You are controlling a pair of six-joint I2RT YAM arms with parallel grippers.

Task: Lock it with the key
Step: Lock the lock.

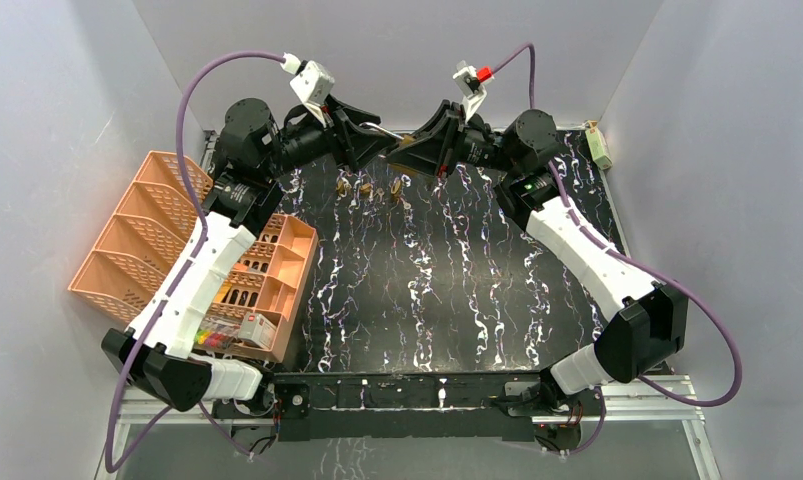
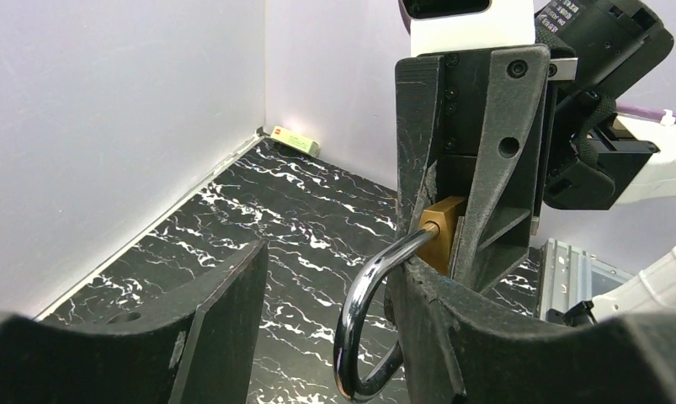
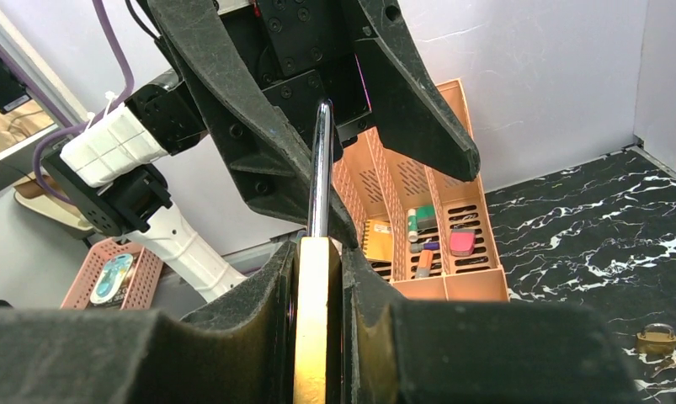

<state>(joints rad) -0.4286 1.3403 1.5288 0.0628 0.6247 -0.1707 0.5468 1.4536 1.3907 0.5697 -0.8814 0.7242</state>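
The left gripper grabs the curve of its chrome shackle (image 2: 348, 342) next, which leaves the padlock's brass body (image 2: 439, 240) free to lock with the key.
A brass padlock (image 3: 315, 328) stands edge-on in my right gripper (image 3: 317, 252), which is shut on its body, high above the far middle of the table. Its chrome shackle (image 3: 321, 168) points at the left gripper. In the left wrist view the shackle (image 2: 376, 320) curves between the spread fingers of my left gripper (image 2: 330, 337), close against the right finger (image 2: 460, 337) and apart from the left one. The brass body (image 2: 439, 240) shows behind it. From above, the left gripper (image 1: 380, 135) and right gripper (image 1: 419, 148) meet tip to tip. No key shows on the held padlock.
Several small spare padlocks (image 1: 367, 190) lie on the black marbled table (image 1: 427, 290) under the grippers; two padlocks show at the right wrist view's lower right. An orange organiser basket (image 1: 147, 240) and divided tray (image 1: 282, 270) sit left. A small box (image 1: 599, 145) lies far right.
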